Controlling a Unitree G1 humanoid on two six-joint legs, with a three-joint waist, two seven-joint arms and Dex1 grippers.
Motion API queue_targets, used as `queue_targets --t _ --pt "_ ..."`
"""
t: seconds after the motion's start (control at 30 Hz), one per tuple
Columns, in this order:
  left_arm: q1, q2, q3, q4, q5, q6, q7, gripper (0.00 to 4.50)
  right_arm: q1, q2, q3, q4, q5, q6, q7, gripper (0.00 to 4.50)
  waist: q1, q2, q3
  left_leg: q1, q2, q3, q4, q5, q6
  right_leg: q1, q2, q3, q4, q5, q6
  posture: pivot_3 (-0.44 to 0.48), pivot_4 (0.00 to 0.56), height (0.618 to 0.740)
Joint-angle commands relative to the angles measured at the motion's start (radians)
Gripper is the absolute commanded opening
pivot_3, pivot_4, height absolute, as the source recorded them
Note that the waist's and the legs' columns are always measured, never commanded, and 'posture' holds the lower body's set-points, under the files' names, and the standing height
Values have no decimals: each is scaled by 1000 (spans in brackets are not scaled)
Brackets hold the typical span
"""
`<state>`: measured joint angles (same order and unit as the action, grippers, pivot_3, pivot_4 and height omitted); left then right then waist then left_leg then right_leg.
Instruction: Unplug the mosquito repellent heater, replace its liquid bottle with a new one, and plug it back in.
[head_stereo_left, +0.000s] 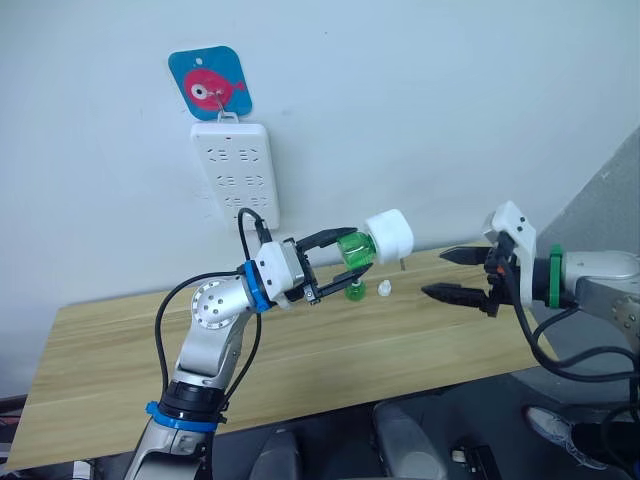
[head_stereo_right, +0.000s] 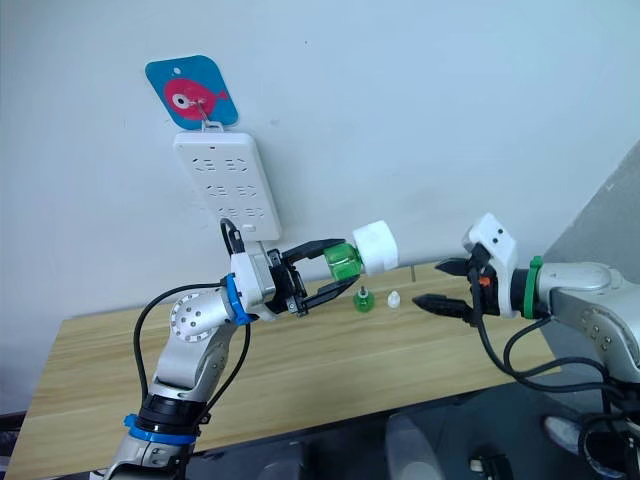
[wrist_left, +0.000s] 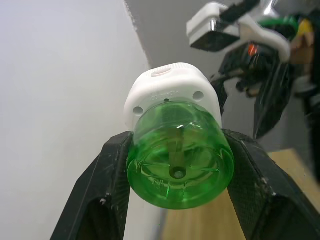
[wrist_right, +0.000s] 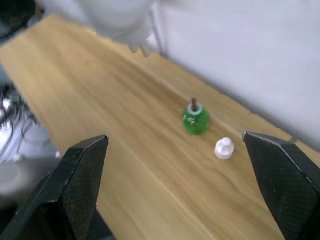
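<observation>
My right gripper grabs the heater by its white body around the vented top (head_stereo_left: 391, 235) next, to hold it while my left gripper turns the green bottle.
My left gripper (head_stereo_left: 343, 264) is shut on a green liquid bottle (head_stereo_left: 354, 249) that sits in the white mosquito repellent heater (head_stereo_left: 390, 236), held in the air above the table. In the left wrist view the bottle's base (wrist_left: 180, 161) faces me between both fingers (wrist_left: 102, 196), with the heater (wrist_left: 170, 92) beyond it. My right gripper (head_stereo_left: 456, 273) hangs open just right of the heater, not touching it. A second green bottle (wrist_right: 195, 120) with a wick stands on the table beside a small white cap (wrist_right: 224, 148).
A long white power strip (head_stereo_left: 238, 172) hangs on the wall under a blue and pink fish hook (head_stereo_left: 208, 85), behind and left of the heater. The wooden table (head_stereo_left: 150, 340) runs along the wall. Dark objects lie on the floor below its front edge.
</observation>
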<state>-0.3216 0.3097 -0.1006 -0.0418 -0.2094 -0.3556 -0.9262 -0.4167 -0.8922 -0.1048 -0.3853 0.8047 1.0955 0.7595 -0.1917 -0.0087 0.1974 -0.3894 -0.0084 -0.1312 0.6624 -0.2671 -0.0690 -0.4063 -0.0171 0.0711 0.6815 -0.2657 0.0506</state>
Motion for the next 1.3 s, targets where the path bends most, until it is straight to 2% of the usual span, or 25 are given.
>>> queue_targets --t 0.03,0.2,0.3,0.43,0.53,0.6,0.73,0.87,0.9,1.0,1.1,1.2,1.3 --pt "-19 0 13 40 85 -164 68 2277 -45 43 -113 -7 152 152 -69 4500 -1 0 0 0 0 0 0 0 1 0 0 0 0 0 0 -251 133 740" --pt "-25 14 8 122 176 -318 142 2277 -106 143 -250 -7 389 328 -237 4500 -2 1 -2 0 0 0 0 -1 1 0 0 0 0 0 0 -253 134 740" --pt "-23 26 -9 139 192 -375 157 2277 -138 218 -294 19 517 351 -433 4500 -3 1 -3 -1 0 0 0 -1 1 0 0 0 0 0 0 -253 135 740" --pt "-22 40 -26 159 194 -413 170 2277 -125 250 -256 55 794 254 -760 4500 -3 2 -5 -1 0 0 0 -1 1 0 0 0 0 0 0 -254 135 740" --pt "-26 47 -34 162 177 -403 172 2277 -134 242 -218 10 844 181 -858 4500 -5 3 -5 -1 0 0 0 -1 1 0 0 0 0 0 0 -254 135 740" --pt "-28 49 -49 153 122 -360 144 2277 -154 210 -187 -52 791 165 -804 4500 -5 3 -6 -1 0 0 0 -1 1 0 0 0 0 0 0 -254 135 740" --pt "-24 46 -56 92 -17 -144 105 2277 -138 159 -155 -102 719 119 -700 4500 -4 3 -7 -1 0 -1 0 -1 1 0 0 -1 0 0 1 -251 142 740" --pt "-59 67 -47 95 29 -228 91 2277 -120 122 -149 -91 695 93 -644 4500 -3 3 -6 -1 0 -1 0 -1 1 0 1 -1 0 0 1 -251 142 740" --pt "-59 59 -40 94 24 -203 110 2277 -117 115 -149 -87 692 88 -629 4500 -3 3 -7 -1 0 -1 0 -1 1 0 1 -1 0 0 1 -251 142 740" --pt "-42 27 -32 16 -132 112 163 2277 -106 84 -145 -79 646 71 -576 4500 -3 3 -7 -1 0 -1 0 -1 1 0 1 0 0 0 1 -247 145 740" --pt "-47 46 -19 -91 -365 554 219 2277 -97 40 -137 -77 558 42 -479 4500 -3 3 -7 -1 0 -2 0 -1 2 0 1 -1 0 -1 1 -241 145 740" --pt "-91 97 45 -116 -594 902 240 2277 -93 -5 -119 -77 454 -10 -359 4500 -3 3 -7 -1 1 -2 0 -1 2 0 1 -1 0 -1 2 -240 142 740" --pt "-157 170 120 -79 -831 1216 229 2277 -72 -63 -55 -116 253 -153 -205 4500 -3 3 -6 0 1 -2 0 -1 2 0 3 -1 0 -3 5 -243 146 740"
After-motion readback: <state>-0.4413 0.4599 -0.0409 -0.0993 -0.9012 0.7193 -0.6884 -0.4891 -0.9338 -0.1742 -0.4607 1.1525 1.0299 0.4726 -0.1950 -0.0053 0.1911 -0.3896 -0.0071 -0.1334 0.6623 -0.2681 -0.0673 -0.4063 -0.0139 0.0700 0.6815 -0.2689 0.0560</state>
